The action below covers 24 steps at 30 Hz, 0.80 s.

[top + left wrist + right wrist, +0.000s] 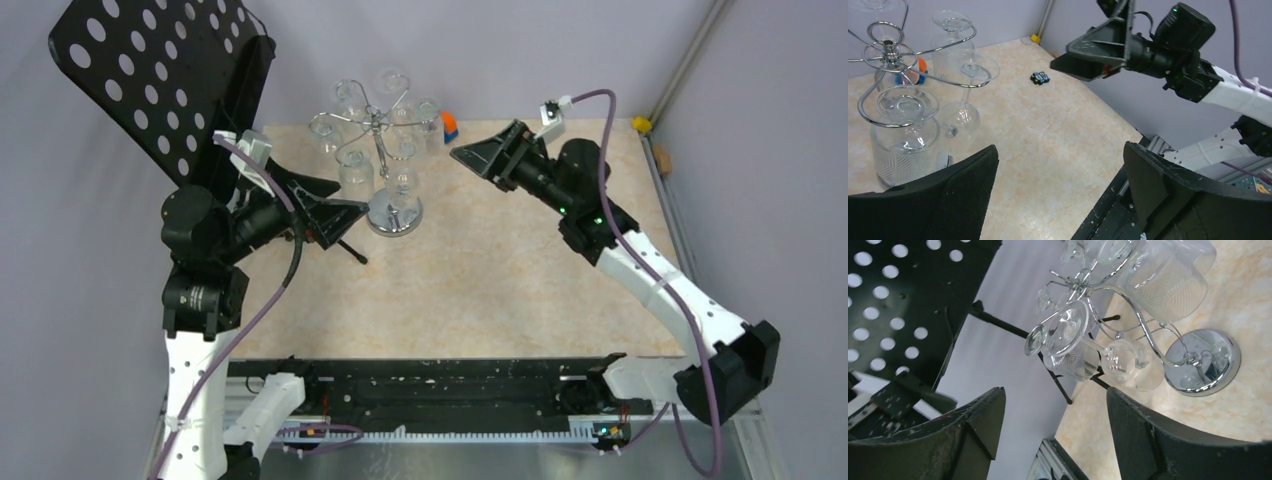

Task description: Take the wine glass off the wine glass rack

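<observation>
My right gripper takes hold of the wine glass by its thin foot point(403, 151) point(1068, 329) next, which leaves the stem free for my left gripper.
The chrome wine glass rack point(378, 125) stands on its round disc base point(394, 213) at the back middle of the table. Several clear glasses point(355, 168) hang upside down from its curled arms. In the left wrist view a stemmed wine glass point(960, 116) hangs beside a patterned glass point(905, 145). The rack base also shows in the right wrist view point(1204, 362). My left gripper point(346, 198) is open and empty, just left of the base. My right gripper point(462, 153) is open and empty, to the right of the rack and apart from it.
A black perforated music stand point(160, 70) on a tripod rises at the back left, one leg point(350, 250) reaching onto the table near the rack. An orange and blue object point(450, 127) lies behind the rack. A small black and blue item point(1039, 77) lies on the table.
</observation>
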Available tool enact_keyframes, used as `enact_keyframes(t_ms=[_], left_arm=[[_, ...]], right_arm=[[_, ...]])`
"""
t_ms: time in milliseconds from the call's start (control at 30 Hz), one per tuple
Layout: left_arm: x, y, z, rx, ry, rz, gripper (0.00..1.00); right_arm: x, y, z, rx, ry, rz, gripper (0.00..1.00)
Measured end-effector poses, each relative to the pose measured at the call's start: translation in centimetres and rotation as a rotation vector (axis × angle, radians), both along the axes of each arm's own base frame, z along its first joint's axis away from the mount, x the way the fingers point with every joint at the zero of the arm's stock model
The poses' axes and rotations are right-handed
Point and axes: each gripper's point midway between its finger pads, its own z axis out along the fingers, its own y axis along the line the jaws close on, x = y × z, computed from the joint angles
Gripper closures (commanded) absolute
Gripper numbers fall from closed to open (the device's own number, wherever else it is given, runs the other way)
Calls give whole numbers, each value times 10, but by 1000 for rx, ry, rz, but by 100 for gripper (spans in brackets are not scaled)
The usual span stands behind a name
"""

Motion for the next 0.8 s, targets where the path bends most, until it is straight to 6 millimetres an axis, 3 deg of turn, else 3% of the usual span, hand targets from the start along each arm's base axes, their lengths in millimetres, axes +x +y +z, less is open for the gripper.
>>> enact_keyframes(t_ms=[133,300,467,600,800], left_arm=[[0,-4,9,-54,-26,-18,3],[11,-9,7,-78,-18,11,7],[30,-28,-13,-33,36,59,10],[49,-30,-35,12,96,129,10],[55,-25,-39,26,106,185,11]], right_arm=[[21,31,-8,-16,72,-28,35],[41,56,-20,-39,128,-65,36],[57,67,-37,-63,174,-98,36],[66,70,-44,-68,191,-112,37],[71,75,-47,-57,211,-113,50]])
